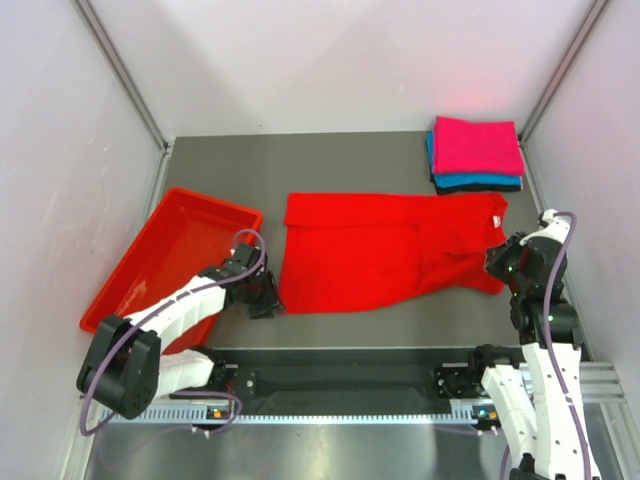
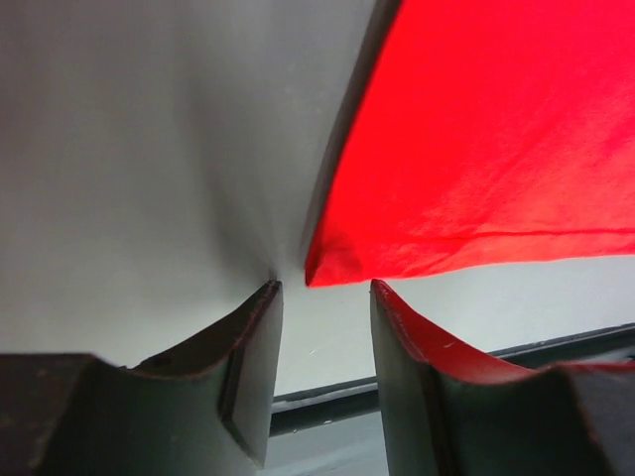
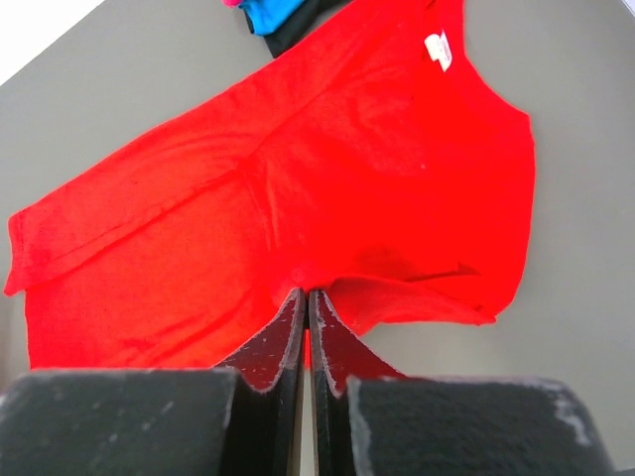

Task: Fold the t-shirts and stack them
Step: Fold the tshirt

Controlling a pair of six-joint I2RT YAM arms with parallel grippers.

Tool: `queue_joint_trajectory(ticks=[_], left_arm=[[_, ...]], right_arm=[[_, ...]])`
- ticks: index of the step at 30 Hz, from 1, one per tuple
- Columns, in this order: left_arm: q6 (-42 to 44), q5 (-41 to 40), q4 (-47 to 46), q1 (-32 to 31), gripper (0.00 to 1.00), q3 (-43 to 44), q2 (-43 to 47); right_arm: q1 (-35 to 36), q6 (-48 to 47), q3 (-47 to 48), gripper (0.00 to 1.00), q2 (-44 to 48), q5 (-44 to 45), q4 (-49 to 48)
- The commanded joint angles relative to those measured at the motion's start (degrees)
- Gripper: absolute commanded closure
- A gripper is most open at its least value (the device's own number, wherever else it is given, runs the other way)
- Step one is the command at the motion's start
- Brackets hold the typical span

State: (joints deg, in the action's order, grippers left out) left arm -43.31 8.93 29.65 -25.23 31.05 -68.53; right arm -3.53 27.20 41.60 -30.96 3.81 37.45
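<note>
The robot should next fold the near edge of the red t-shirt (image 1: pixel 380 250) inward lengthwise, so it should pinch the t-shirt with its left gripper at the near corner, opposite the right gripper's hold.
The bright red t-shirt (image 1: pixel 380 250) lies flat across the middle of the table, partly folded lengthwise, collar end to the right. My left gripper (image 1: pixel 268 300) is open at the shirt's near left corner. In the left wrist view that corner (image 2: pixel 476 149) lies just beyond the open gripper (image 2: pixel 325 288), touching neither finger. At the shirt's near right edge my right gripper (image 1: pixel 497 265) is shut, and the right wrist view shows it (image 3: pixel 307 293) pinching the red cloth (image 3: pixel 298 178). At the back right is a folded stack: magenta-pink t-shirt (image 1: pixel 477 145) on top, teal-blue (image 1: pixel 470 182) under it, black (image 1: pixel 500 188) at the bottom.
A rigid red plastic tray (image 1: pixel 170 255) sits tilted at the left, right beside my left arm. Pale walls enclose the table on three sides. A metal rail (image 1: pixel 340 385) runs along the near edge between the arm bases.
</note>
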Motion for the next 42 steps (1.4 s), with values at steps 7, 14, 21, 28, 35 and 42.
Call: queue_joint_trajectory(ticks=[7,14,21,28,35,42], left_arm=[[-1.9,-0.8,-5.8,-0.4,0.56,-1.3,-2.0],[-0.6,-0.2,-6.3,-0.6,0.92,-0.3,-2.9],[1.0,-0.5,-2.8,-0.6,1.0,7.9,-4.3],[3.2,-1.4,-2.3,-0.4,1.0,17.3,-11.0],[6.7,-2.6,-2.3,2.8,1.0,24.8,-19.6],[8.3,-1.6,-2.5,6.7,1.0,32.1,-25.9]], right_arm=[[-0.2,0.3,-0.6,1.0,1.3,-1.1,-2.0],[-0.2,0.3,-0.1,1.0,1.3,-0.4,-1.9],[-0.2,0.0,1.3,1.0,-0.8,2.7,-2.1],[-0.2,-0.6,0.6,1.0,-2.2,4.8,-8.3],[-0.2,-5.3,0.8,1.0,-6.9,8.4,-16.2],[-0.2,-9.5,2.2,1.0,-11.0,9.0,-23.9]])
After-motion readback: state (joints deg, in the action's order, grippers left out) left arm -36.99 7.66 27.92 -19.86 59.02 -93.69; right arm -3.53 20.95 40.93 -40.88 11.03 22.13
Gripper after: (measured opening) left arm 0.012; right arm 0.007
